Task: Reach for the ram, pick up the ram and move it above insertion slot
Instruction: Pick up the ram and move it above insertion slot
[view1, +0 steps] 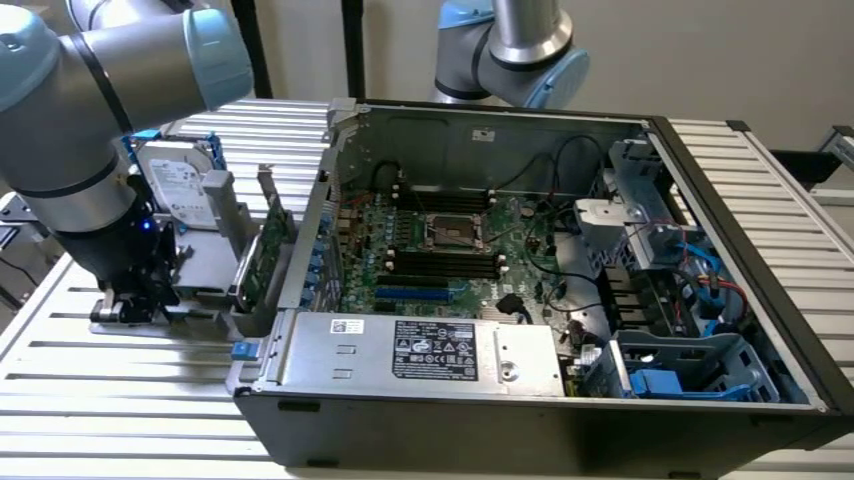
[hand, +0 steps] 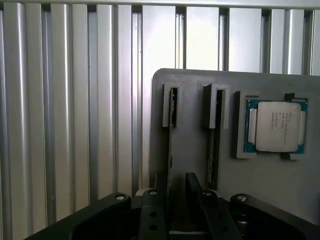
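Observation:
The grey bracket wraps the end of the ram (hand: 172, 112), so the gripper should next grab the ram by its long middle (hand: 169, 192) to move it above the insertion slot.
The ram (hand: 172, 112) stands on edge in a slot of the grey holder (hand: 190, 150), seen as a thin dark-green strip. My gripper (hand: 176, 182) is right over it, with one black finger on each side of the stick and a small gap still showing on one side, so it is open around the ram. A second stick (hand: 215, 130) stands in the neighbouring slot. In the exterior view my gripper (view1: 134, 300) is low over the holder, at the exterior view's left of the open PC case. The black memory slots (view1: 441, 263) lie on the motherboard inside the case.
A processor chip (hand: 275, 125) sits in a pocket of the holder. Between my arm and the case wall (view1: 320, 215) are a hard drive (view1: 176, 190) and a wider green card (view1: 274, 245). A second arm (view1: 514, 50) stands behind the case. The table (view1: 120, 380) is ribbed metal.

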